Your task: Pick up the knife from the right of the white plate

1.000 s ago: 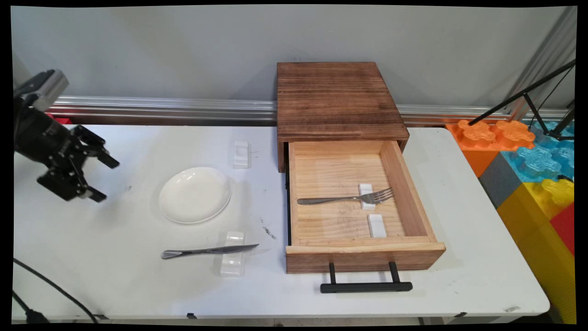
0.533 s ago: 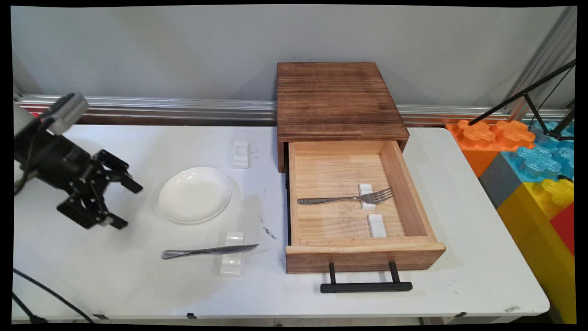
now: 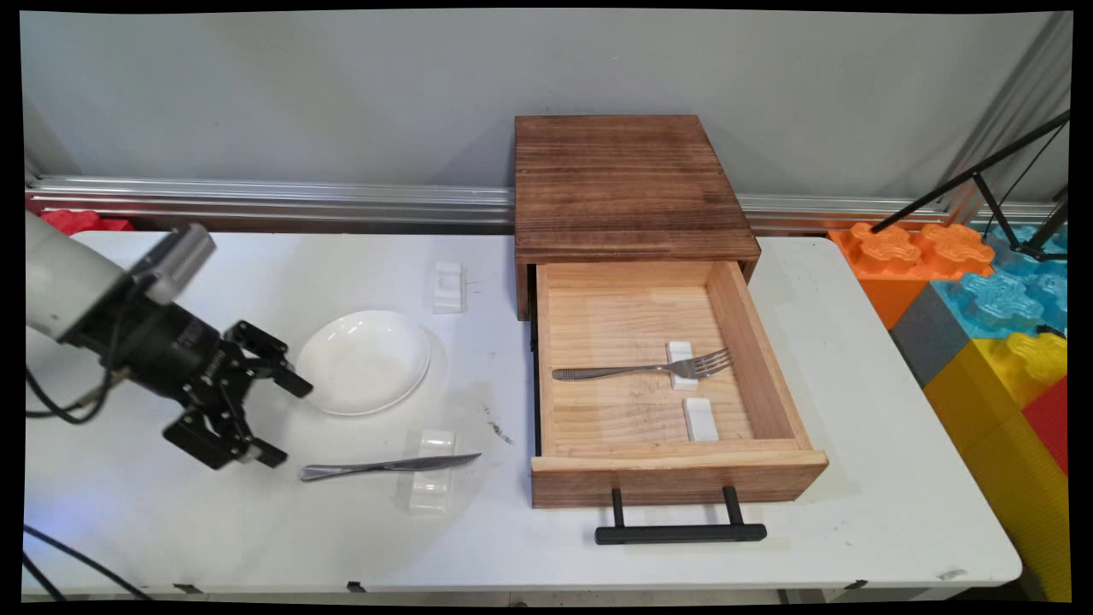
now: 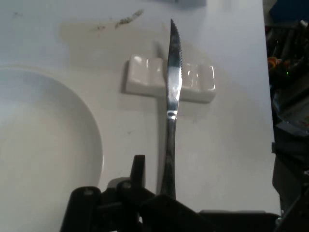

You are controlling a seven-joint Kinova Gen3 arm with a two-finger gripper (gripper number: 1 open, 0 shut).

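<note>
My gripper grabs the steel knife by its handle [image 3: 343, 471] next, to move the knife into the open drawer.
My black gripper [image 3: 286, 423] hangs open over the table's left side, with nothing between its fingers. It points at the handle end of a steel knife [image 3: 388, 466], which lies just to its right with its blade across a white rest [image 3: 433, 483]. A white plate [image 3: 363, 361] sits just behind the gripper's upper finger. In the hand view the knife [image 4: 171, 111] runs straight ahead over the rest [image 4: 145, 77]. Its handle end disappears behind the linkage beside one finger [image 4: 139, 170]. The plate [image 4: 43, 145] fills the left.
A dark wooden box [image 3: 628, 184] stands at the back with its drawer [image 3: 675, 465] pulled out. Inside lie a fork [image 3: 645, 369] on a white rest and a second rest [image 3: 699, 418]. Another rest [image 3: 447, 286] lies behind the plate. Coloured blocks [image 3: 990, 307] stand at the right.
The gripper has travelled right and toward the table's near side, from the far left edge to the knife's handle end. It stayed open throughout.
</note>
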